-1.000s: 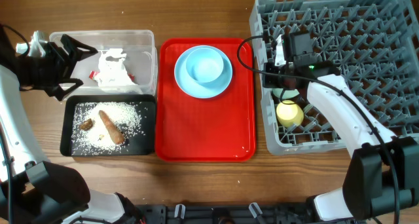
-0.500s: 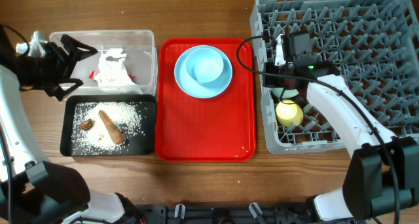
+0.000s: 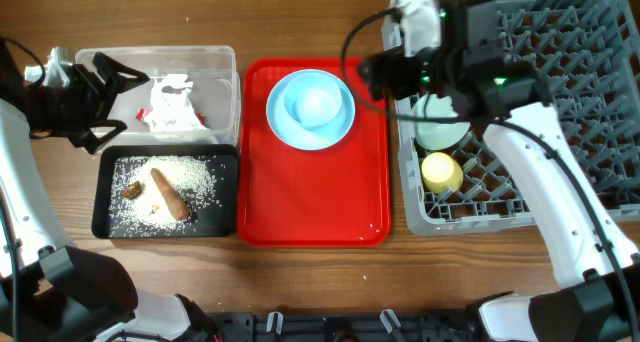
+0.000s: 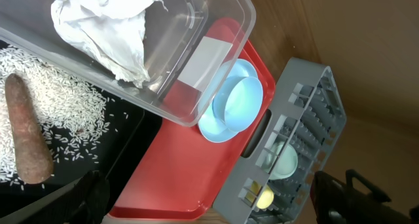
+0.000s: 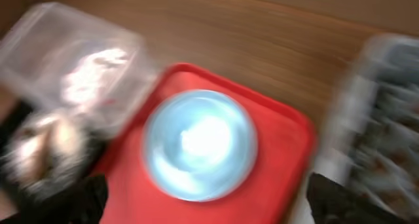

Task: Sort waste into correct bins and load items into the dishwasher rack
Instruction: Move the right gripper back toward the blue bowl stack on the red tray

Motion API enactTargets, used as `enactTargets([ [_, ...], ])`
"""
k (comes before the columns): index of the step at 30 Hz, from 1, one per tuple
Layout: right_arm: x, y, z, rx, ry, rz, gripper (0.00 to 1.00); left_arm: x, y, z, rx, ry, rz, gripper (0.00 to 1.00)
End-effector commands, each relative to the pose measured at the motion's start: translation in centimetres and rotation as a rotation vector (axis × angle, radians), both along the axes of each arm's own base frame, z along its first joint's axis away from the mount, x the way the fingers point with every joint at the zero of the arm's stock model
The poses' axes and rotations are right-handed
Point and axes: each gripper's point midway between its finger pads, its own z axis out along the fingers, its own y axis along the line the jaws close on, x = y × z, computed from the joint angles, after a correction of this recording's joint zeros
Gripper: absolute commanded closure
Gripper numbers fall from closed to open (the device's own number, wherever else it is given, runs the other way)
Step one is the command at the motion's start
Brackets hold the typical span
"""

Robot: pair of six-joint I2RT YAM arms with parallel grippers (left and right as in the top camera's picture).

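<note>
The light blue bowl (image 3: 314, 102) should stand sideways in the dishwasher rack (image 3: 560, 102), so my right gripper needs to grab it by one edge of its rim next.
The mint-green bowl (image 3: 441, 132) and the yellow cup (image 3: 441, 172) sit in the grey dishwasher rack (image 3: 560, 102), at its left side. My right gripper (image 3: 372, 77) hangs open over the rack's left edge and the red tray, empty. Its blurred wrist view looks down on the light blue bowl (image 5: 200, 144), between its spread fingers (image 5: 52, 201). That bowl (image 3: 314, 102) rests on the light blue plate (image 3: 285, 127). My left gripper (image 3: 112, 102) stays open beside the clear tub (image 3: 215, 62), which holds the napkin (image 3: 172, 102). A carrot piece (image 3: 170, 194) and rice (image 3: 200, 177) lie in the black tray (image 3: 103, 217).
The red serving tray (image 3: 310, 197) lies between the bins and the rack, its front half bare. Bare wooden table (image 3: 300, 282) runs along the front. The right arm's link (image 3: 545, 197) crosses the rack's front right part.
My right gripper has opened and let go of the mint-green bowl in the rack. It has risen and swung left toward the red tray. The left arm has not moved.
</note>
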Motion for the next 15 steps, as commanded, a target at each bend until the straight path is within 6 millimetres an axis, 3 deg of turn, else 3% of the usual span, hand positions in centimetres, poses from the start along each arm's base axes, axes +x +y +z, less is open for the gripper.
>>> enactTargets([
  [1, -2.4, 5.0, 0.7, 0.157, 0.015, 0.272, 0.01, 0.0, 0.2, -0.1, -0.002, 0.008, 0.011, 0.00],
  [4, -1.9, 6.6, -2.0, 0.087, 0.006, 0.323, 0.18, 0.0, 0.2, -0.1, -0.002, 0.008, 0.011, 0.00],
  [9, -0.8, 8.6, -8.3, -0.074, 0.037, 0.323, 0.32, 0.0, 0.2, -0.1, -0.002, 0.008, 0.011, 0.00],
  [15, -0.5, 11.5, -15.0, -0.228, 0.034, 0.370, 0.38, 0.0, 0.2, -0.1, -0.002, 0.008, 0.011, 0.00],
])
